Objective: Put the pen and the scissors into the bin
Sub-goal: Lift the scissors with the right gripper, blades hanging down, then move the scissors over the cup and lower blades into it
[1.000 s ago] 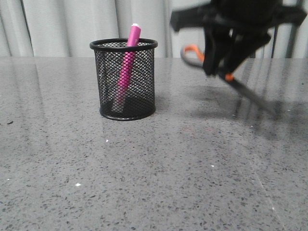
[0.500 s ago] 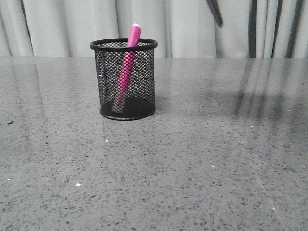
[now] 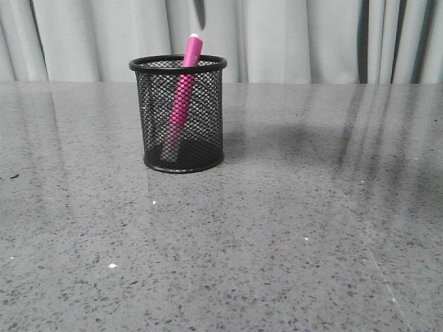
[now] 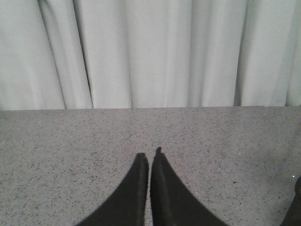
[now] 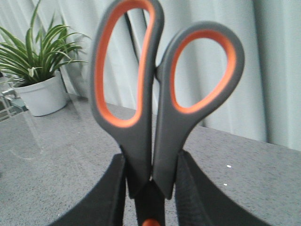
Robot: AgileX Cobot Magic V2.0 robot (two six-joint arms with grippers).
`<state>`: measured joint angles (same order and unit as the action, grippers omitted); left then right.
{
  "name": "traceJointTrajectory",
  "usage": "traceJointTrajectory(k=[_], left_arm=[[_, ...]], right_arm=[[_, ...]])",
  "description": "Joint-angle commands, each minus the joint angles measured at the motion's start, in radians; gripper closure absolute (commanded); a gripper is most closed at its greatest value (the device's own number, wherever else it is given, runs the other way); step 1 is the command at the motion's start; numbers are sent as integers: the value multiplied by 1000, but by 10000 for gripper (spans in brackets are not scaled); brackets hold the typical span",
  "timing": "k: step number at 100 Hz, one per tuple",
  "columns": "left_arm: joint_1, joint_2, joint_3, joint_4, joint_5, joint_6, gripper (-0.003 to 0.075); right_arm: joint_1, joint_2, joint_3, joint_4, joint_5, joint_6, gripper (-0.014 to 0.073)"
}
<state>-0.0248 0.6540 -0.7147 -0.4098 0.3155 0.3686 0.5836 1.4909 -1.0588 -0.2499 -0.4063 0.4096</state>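
The dark blade tip [image 3: 199,15] hangs above the bin's rim [image 3: 178,64], so it is too early to release. The scissors go down into the bin with my right gripper first.
The black wire-mesh bin [image 3: 182,114] stands on the grey table, left of centre. The pink pen [image 3: 183,90] leans inside it, its pale end poking above the rim. A dark blade tip of the scissors [image 3: 199,12] hangs just above the bin's rim, at the top edge of the front view. In the right wrist view my right gripper [image 5: 150,159] is shut on the scissors [image 5: 160,94] just below the grey and orange handles, beside the orange pivot. My left gripper [image 4: 149,155] is shut on nothing, well above bare table. Neither arm shows in the front view.
Grey curtains hang behind the table's far edge. A green plant in a white pot [image 5: 41,94] stands on the table in the right wrist view. A dark object [image 4: 296,207] sits at the edge of the left wrist view.
The right gripper rose out of the front view with the scissors. The blade tip then moved left along the top edge and now hangs over the bin. Bin and pen have not moved.
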Motion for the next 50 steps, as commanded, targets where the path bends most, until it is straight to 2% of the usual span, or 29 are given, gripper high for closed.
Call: traceJointTrajectory(k=[1,22,38,50], left_arm=[[1,-2,-27,-19,-77,-10,742],[1,-2,-27,-19,-77,-10,742],[1,-2,-27,-19,-82,-10,742],[1,-2,-27,-19,-84,-10,742]], right_arm=[[0,3,-28,-9,-159,-2,669],[0,24,-28,-157,-161,-2,669],[0,24,11,-165,-167,-2,669],[0,24,73,-165,-240,-2,669]])
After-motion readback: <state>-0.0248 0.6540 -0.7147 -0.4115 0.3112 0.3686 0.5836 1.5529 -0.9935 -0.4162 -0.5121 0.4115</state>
